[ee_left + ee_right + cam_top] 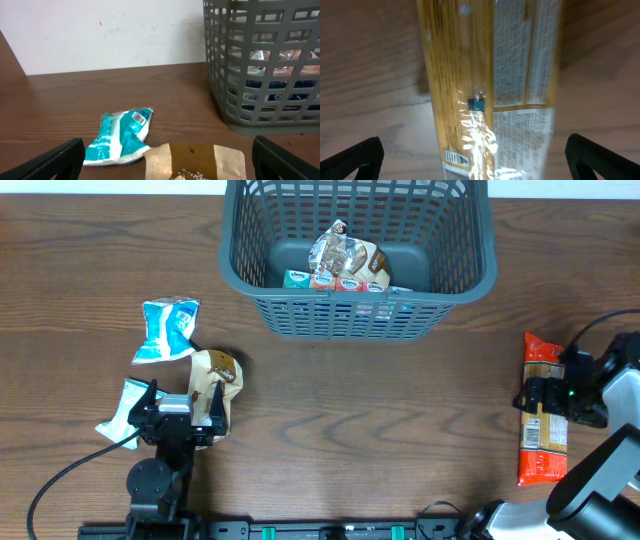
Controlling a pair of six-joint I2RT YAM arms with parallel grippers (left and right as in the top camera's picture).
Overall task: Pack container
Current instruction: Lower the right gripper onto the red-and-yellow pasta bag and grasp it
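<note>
My right gripper lowers before it closes on the pasta packet. In the right wrist view its fingers stop above the packet's flat top.
The dark grey lattice basket (455, 288) stands at the back centre with several snack packets (345, 262) inside; it also shows in the left wrist view (220, 95). My left gripper (180, 412) is open, its fingers well above the table, a brown paper packet (215, 380) (195, 161) lying below them. A teal and white packet (168, 330) (122, 137) lies just beyond it. My right gripper (545, 395) is open, straddling a long orange pasta packet (543, 410) (485, 90) on the table at the right.
Another teal and white packet (122, 412) lies left of my left gripper. A black cable (60, 475) runs along the front left of the wooden table (350, 420). A white wall (110, 35) stands behind the table.
</note>
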